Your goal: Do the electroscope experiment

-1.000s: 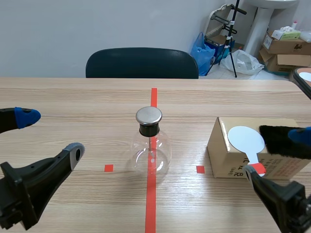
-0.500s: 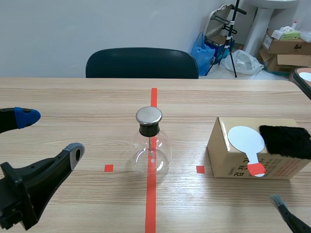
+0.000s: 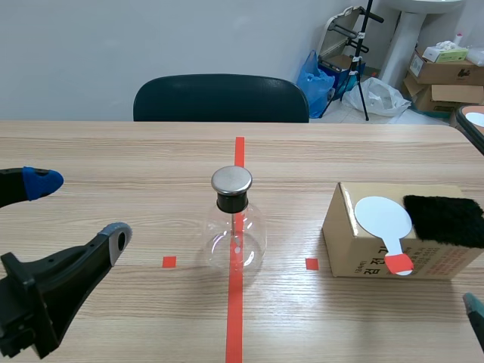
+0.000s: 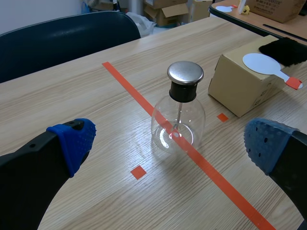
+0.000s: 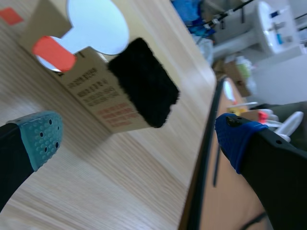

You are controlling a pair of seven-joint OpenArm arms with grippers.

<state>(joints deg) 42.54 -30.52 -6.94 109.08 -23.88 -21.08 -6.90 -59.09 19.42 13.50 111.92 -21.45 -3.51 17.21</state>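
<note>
I will next grab the paddle by its red handle (image 3: 398,263) with my right gripper, and then I will bring the paddle's white disc to the electroscope's metal cap (image 3: 231,180).
The electroscope, a round glass flask (image 3: 233,240) with a metal cap (image 3: 231,180), stands on the red centre tape. My left gripper (image 3: 76,208) is open at the left, well short of it; in the left wrist view the flask (image 4: 178,125) stands just ahead of the open left gripper (image 4: 169,143). A white paddle (image 3: 384,218) with a red handle and a black fur cloth (image 3: 445,219) lie on a cardboard box (image 3: 363,253). My right gripper (image 5: 138,136) is open, set back from the box (image 5: 91,86), paddle (image 5: 96,24) and cloth (image 5: 144,81). The scene view shows only one of its fingertips (image 3: 475,306).
A dark chair (image 3: 221,98) stands behind the far table edge. A second table's dark edge (image 5: 204,158) runs close to the right of the box. Boxes and bags (image 3: 446,72) crowd the floor at the back right.
My right gripper has drawn back from the paddle's handle and the cloth toward the near right corner, empty. The paddle, the cloth and the left arm have not moved.
</note>
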